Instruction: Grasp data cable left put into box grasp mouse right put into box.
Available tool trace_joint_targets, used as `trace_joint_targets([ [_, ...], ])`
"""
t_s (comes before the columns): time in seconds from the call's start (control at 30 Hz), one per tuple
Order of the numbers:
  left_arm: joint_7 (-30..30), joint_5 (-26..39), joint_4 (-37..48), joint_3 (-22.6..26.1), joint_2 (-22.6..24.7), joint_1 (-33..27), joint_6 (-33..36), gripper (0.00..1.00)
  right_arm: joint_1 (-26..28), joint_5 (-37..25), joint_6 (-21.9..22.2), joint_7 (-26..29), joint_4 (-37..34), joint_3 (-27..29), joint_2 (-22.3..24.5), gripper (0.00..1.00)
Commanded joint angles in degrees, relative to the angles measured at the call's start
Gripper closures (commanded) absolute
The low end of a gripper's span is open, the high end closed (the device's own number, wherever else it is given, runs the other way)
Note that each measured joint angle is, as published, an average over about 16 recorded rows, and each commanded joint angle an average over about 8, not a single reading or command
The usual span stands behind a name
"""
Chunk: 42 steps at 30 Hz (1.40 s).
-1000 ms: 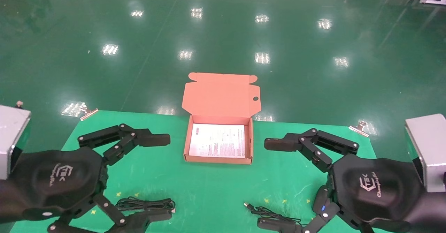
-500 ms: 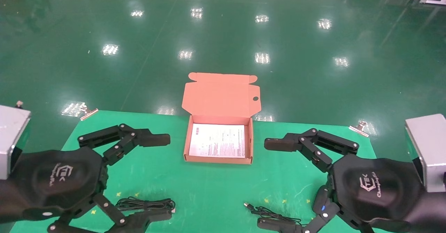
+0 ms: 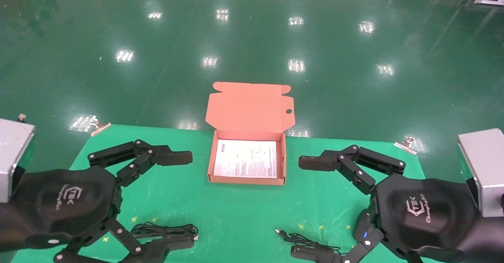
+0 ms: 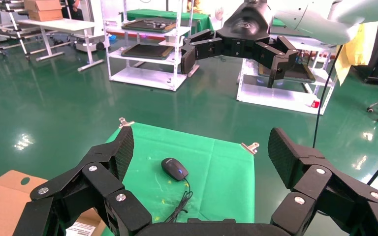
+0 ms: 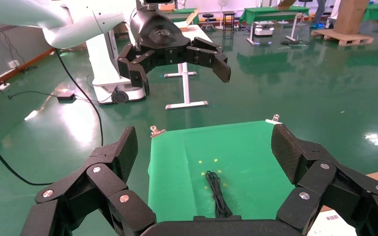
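Slack loops spread at both ends, so my left gripper should grab the data cable by its banded middle point(image 3: 165, 230) next.
The orange-brown box point(image 3: 211, 164) stands open at the table's middle, lid point(image 3: 248, 107) folded back, a white printed sheet as its floor. The data cable point(image 3: 163, 229) lies bundled near the front left, next to my left gripper's near finger; it also shows in the right wrist view point(image 5: 215, 194). The black mouse point(image 3: 362, 225) lies front right, partly hidden under my right gripper, its cord point(image 3: 303, 239) trailing left; it shows whole in the left wrist view point(image 4: 173, 168). My left gripper point(image 3: 177, 200) and right gripper point(image 3: 309, 208) hover open and empty on either side of the box.
Green cloth covers the table, held by metal clips at the far corners point(image 3: 100, 128) point(image 3: 405, 144). Shiny green floor lies beyond the far edge. Small yellow marks dot the cloth near the cable and the mouse.
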Motion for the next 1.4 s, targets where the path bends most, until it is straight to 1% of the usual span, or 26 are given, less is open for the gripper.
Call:
trace_joint_targets([
  [0.03, -0.1, -0.2, 0.1, -0.1, 0.0, 0.0, 0.0, 0.0, 0.0, 0.1, 0.0, 0.1, 0.1, 0.0, -0.1, 0.0],
  [0.2, 0.5, 1.8, -0.7, 0.9, 0.7, -0.5, 0.0, 0.0, 0.2, -2.0, -0.3, -0.6, -0.5, -0.5, 0.8, 0.0],
  [0.3, 1.3, 5.9, -1.3, 3.1, 2.4, -1.8, 0.3, 0.0, 1.5, -6.7, -1.2, -0.9, -0.5, -2.1, 1.9, 0.0],
  [0.4, 2.2, 12.9, -1.1, 6.7, 4.9, -4.5, 1.0, 0.0, 4.9, -15.0, -2.7, -0.3, 0.0, -5.6, 2.3, 0.0],
  [0.5, 2.9, 21.7, 0.3, 11.0, 8.0, -8.3, 1.8, 0.0, 9.9, -25.0, -4.2, 0.6, 0.5, -10.9, 1.3, 0.0],
  [0.67, 4.3, 36.3, 5.5, 18.5, 13.6, -15.0, 3.3, 0.0, 18.3, -40.1, -5.1, 0.1, -0.6, -21.1, -2.5, 0.0],
  [0.8, 5.9, 46.4, 11.2, 24.0, 18.0, -19.4, 3.3, 0.0, 23.2, -49.2, -4.5, -2.6, -3.7, -28.0, -6.4, 0.0],
  [0.97, 7.6, 57.4, 18.2, 29.2, 22.6, -23.2, 0.8, 0.0, 26.0, -58.1, -1.8, -6.0, -8.7, -33.0, -11.6, 0.0],
  [1.13, 8.0, 66.1, 24.4, 32.7, 26.1, -25.2, -3.3, 0.0, 25.7, -64.6, 3.3, -7.7, -12.8, -35.5, -16.0, 0.0],
  [1.27, 8.0, 69.8, 28.9, 34.2, 28.1, -26.0, -6.0, 0.0, 24.8, -67.6, 7.3, -8.2, -15.6, -36.4, -18.7, 0.0],
  [1.4, 8.1, 71.0, 33.7, 34.5, 29.6, -26.3, -7.9, 0.0, 24.1, -68.5, 10.2, -8.9, -18.5, -36.6, -20.9, 0.0],
])
